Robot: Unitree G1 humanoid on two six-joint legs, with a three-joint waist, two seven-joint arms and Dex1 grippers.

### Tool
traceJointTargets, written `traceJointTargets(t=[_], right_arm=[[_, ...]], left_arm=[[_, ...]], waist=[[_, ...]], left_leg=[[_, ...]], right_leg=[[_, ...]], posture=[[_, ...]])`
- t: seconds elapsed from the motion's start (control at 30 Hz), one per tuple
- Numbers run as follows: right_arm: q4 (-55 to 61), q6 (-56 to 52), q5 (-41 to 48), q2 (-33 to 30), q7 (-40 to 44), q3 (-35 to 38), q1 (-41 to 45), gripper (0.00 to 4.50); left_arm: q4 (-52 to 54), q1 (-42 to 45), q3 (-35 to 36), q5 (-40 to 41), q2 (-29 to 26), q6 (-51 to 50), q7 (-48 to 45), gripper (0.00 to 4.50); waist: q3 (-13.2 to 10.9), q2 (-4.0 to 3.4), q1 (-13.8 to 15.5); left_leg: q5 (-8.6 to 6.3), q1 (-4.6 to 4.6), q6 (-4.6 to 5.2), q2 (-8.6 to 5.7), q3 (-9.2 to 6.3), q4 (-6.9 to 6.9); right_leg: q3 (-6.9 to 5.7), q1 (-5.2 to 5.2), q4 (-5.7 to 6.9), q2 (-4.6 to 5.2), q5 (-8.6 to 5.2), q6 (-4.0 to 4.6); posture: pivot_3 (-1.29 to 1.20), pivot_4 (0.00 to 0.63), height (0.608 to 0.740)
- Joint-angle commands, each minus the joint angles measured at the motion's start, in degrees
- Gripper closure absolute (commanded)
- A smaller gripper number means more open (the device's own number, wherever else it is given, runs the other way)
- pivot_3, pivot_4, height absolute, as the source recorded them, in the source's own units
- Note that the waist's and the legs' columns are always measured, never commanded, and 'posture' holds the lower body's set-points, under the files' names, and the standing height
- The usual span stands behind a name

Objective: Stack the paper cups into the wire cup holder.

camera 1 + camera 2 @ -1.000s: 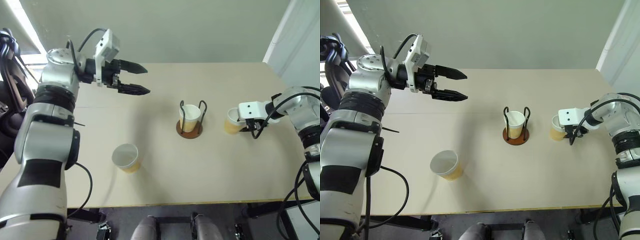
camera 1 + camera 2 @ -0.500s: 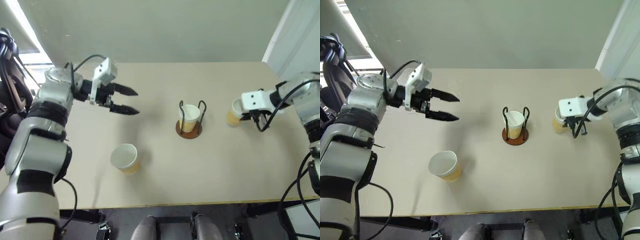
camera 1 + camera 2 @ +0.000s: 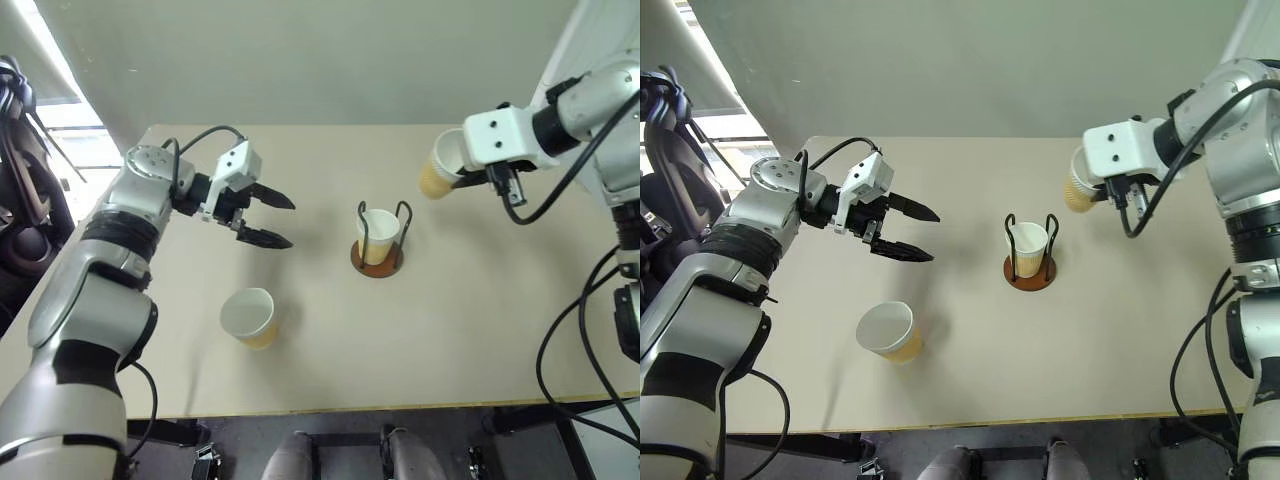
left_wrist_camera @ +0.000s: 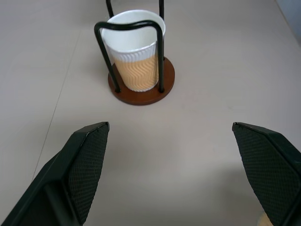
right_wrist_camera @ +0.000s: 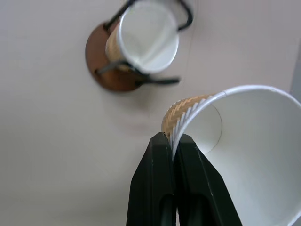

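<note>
The held cup's base [image 3: 433,185] hangs beside and above the cup in the holder [image 3: 378,258], so it would miss if I opened my right gripper now. I need to move the held cup about 5 cm across, over the cup in the holder, and lower it about 7 cm before I open the gripper.
The wire cup holder [image 3: 378,258] stands mid-table with one paper cup [image 3: 379,231] upright inside it, also seen in the left wrist view [image 4: 134,61]. A second paper cup [image 3: 250,316] rests on the table to the holder's near left. A third paper cup [image 3: 437,172] hangs tilted in the air, right of and above the holder. My right gripper [image 5: 173,141] is shut on its rim, one finger inside and one outside. My left gripper [image 3: 291,224] is open and empty above the table, left of the holder, pointing toward it.
The beige table [image 3: 480,330] has its front edge near me and its far edge against a pale wall. Dark gear and cables [image 3: 20,200] stand off the table's left side.
My right gripper has lifted its cup off the table and carried it up and left toward the holder. My left gripper has sunk lower, still open.
</note>
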State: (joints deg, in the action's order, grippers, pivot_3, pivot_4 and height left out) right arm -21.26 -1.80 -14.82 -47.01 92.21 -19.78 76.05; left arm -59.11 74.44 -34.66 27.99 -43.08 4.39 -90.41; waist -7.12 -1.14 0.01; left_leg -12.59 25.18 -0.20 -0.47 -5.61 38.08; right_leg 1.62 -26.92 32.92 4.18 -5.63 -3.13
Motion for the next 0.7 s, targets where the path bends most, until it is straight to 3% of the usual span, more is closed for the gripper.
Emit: traceJointTargets(t=[0.03, 0.23, 0.7], right_arm=[[2.1, -0.9, 0.9, 2.2, 0.3, -0.5, 2.5, 4.47], [2.1, -2.3, 1.3, 7.5, -1.4, -1.1, 2.3, 4.47], [1.8, 0.8, 0.9, 8.4, -1.0, -3.2, -1.3, 4.47]], left_arm=[[1.2, 2.0, 0.1, 1.5, -0.3, -0.1, -2.1, 0.0], [0.5, 1.1, 0.9, 1.8, -0.8, 1.5, -2.1, 0.0], [-1.0, -0.2, 1.2, 1.9, -2.2, 3.4, -2.1, 0.0]], waist=[[0.0, 0.0, 0.0], [0.0, 0.0, 0.0], [0.0, 0.01, 0.2]], left_leg=[[0.0, 0.0, -0.02, 0.01, -0.01, -0.02], [0.01, 0.04, -0.09, 0.03, -0.02, -0.05], [0.01, 0.11, -0.17, 0.03, -0.13, -0.03]], right_leg=[[-0.01, -0.01, 0.0, 0.0, -0.01, 0.0], [-0.03, -0.09, 0.03, -0.02, -0.06, 0.07], [-0.09, -0.15, 0.1, 0.0, -0.14, 0.22]], posture=[[0.0, 0.15, 0.74], [0.0, 0.15, 0.74], [0.0, 0.15, 0.74]])
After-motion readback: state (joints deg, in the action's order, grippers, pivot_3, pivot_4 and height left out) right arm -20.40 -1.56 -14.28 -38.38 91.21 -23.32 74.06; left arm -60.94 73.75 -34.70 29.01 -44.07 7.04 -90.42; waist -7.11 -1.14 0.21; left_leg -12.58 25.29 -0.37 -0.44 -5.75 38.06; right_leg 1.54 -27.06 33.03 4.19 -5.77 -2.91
